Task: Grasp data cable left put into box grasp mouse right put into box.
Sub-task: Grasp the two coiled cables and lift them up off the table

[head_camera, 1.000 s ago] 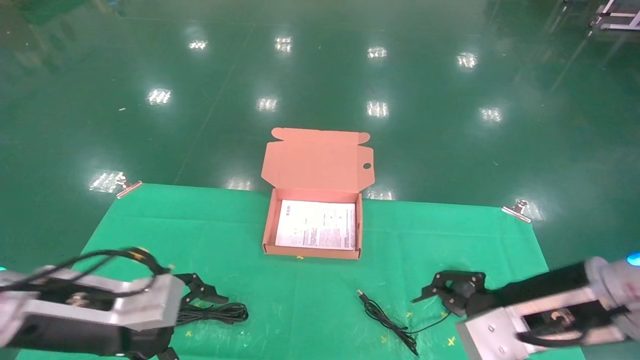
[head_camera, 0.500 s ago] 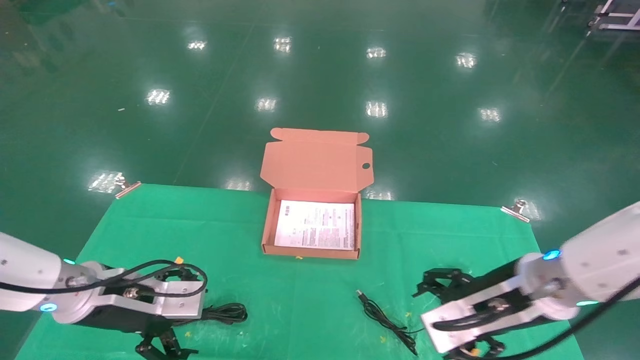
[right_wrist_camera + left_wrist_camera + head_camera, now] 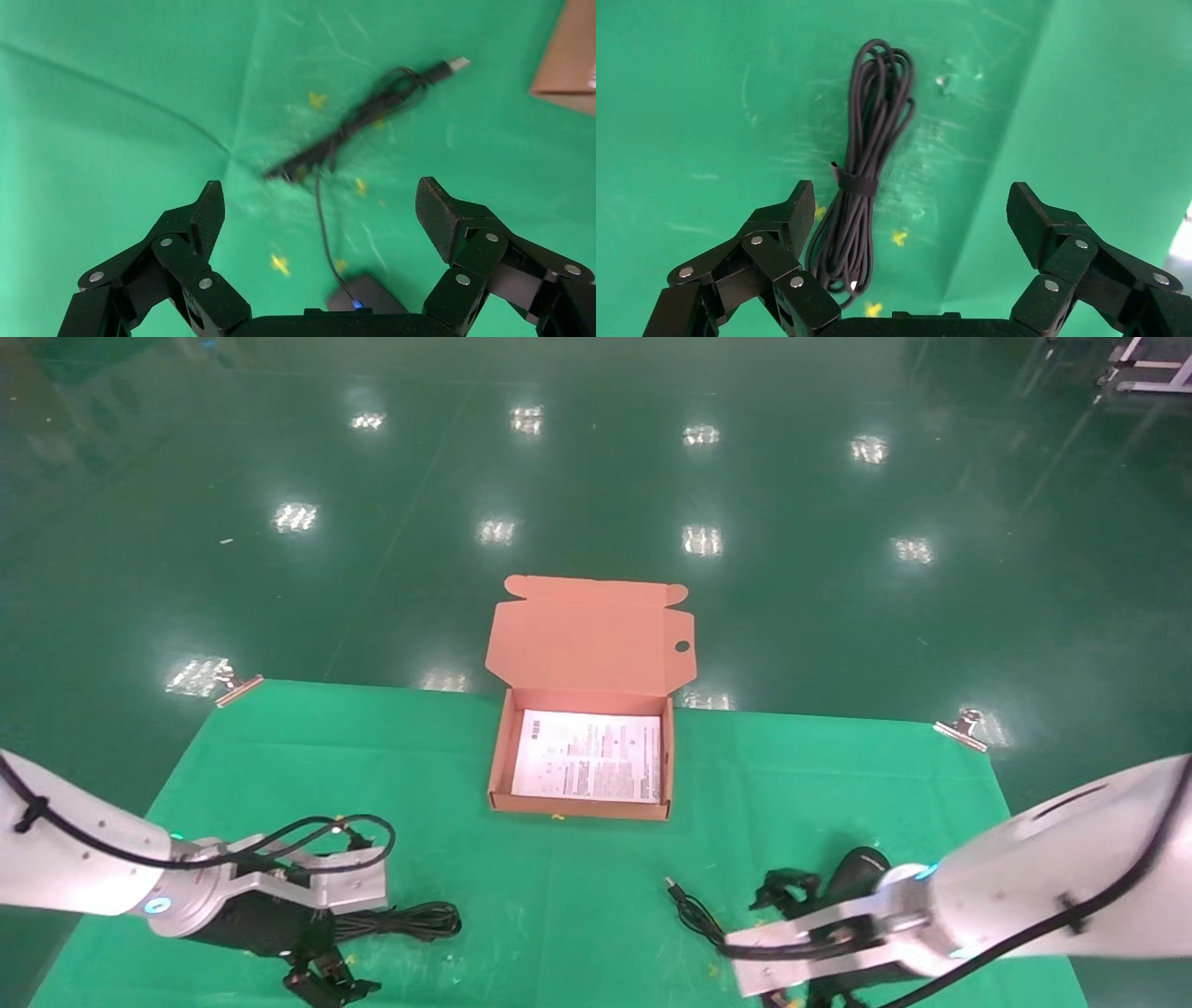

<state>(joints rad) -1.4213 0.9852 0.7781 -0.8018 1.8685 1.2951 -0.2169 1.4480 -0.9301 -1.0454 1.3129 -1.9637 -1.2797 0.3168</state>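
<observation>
The mouse (image 3: pixel 859 866) needs to go into the box, so my right gripper will next grab it by its bundled thin cord (image 3: pixel 695 914).
The data cable (image 3: pixel 410 921) (image 3: pixel 866 175) is a strapped black bundle lying on the green mat, near left of the box (image 3: pixel 498 775). My left gripper (image 3: pixel 340 915) (image 3: pixel 909 210) hovers over the cable's near end, open wide, with the bundle close to one finger. The black mouse (image 3: pixel 859 866) (image 3: pixel 365 298) with a blue spot sits near right, close under the palm of my right gripper (image 3: pixel 792 943) (image 3: pixel 320 210), which is open and empty. The mouse's cord (image 3: pixel 717 933) runs left to a USB plug (image 3: pixel 670 885). The orange box stands open with a white leaflet (image 3: pixel 589 756) inside.
The green mat (image 3: pixel 372 756) is held by metal clips at its far corners (image 3: pixel 240 689) (image 3: pixel 964 728). Shiny green floor lies beyond it. The box lid (image 3: pixel 591 635) stands up at the back.
Both arms have swung in and turned their wrists downward. The left gripper now straddles the cable's end. The right gripper has shifted nearer and left, uncovering the mouse.
</observation>
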